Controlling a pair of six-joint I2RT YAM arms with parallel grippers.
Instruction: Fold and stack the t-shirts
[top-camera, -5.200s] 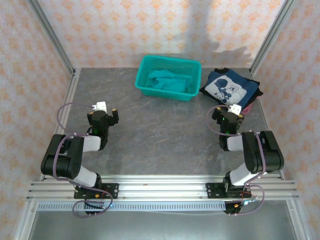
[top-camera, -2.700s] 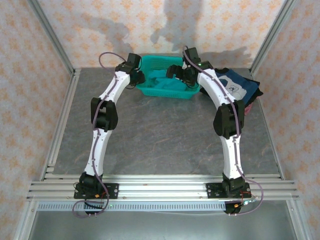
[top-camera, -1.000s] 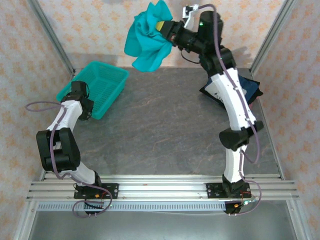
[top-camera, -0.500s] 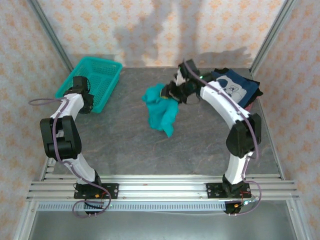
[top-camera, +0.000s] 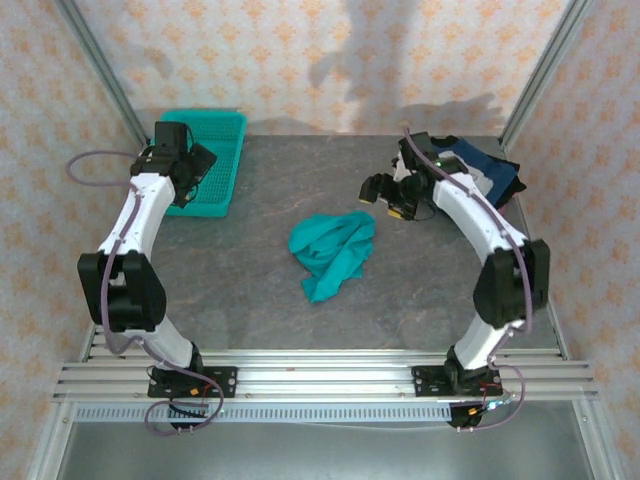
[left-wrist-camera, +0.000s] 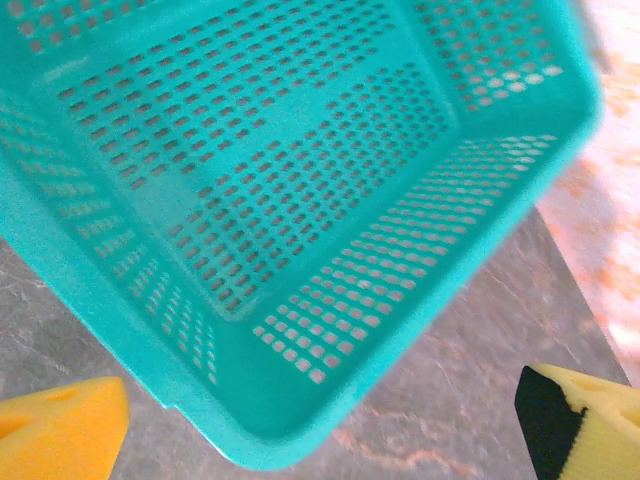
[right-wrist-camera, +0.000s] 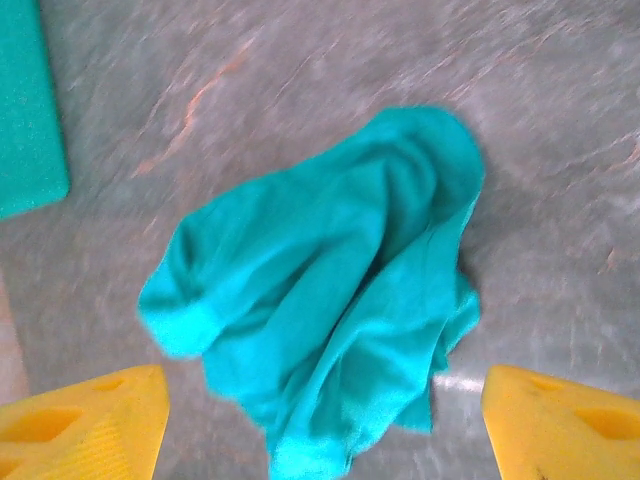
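Observation:
My left gripper is to grab the teal t-shirt's basket-side edge (top-camera: 297, 241) next and leave the opposite side to my right gripper, so that the t-shirt can be spread flat for folding.
A teal t-shirt (top-camera: 332, 250) (right-wrist-camera: 330, 300) lies crumpled in a heap on the grey table near the middle. My right gripper (top-camera: 385, 195) (right-wrist-camera: 325, 425) hangs open just right of and above the heap, and its yellow pads (right-wrist-camera: 85, 420) stand apart on either side with nothing between them. A navy t-shirt with white print (top-camera: 480, 172) lies folded at the back right, partly behind the right arm. My left gripper (top-camera: 200, 160) (left-wrist-camera: 320, 425) is open over the near corner of the teal mesh basket (top-camera: 205, 165) (left-wrist-camera: 280, 200), holding nothing.
The basket is empty and sits at the back left, against the metal frame rail (top-camera: 105, 90). Patterned walls enclose the table on three sides. Bare tabletop (top-camera: 260, 310) stretches in front of the heap.
The right gripper let go of the teal t-shirt, which dropped onto the table, and drew back to the right. The left gripper opened off the basket, which now sits further left.

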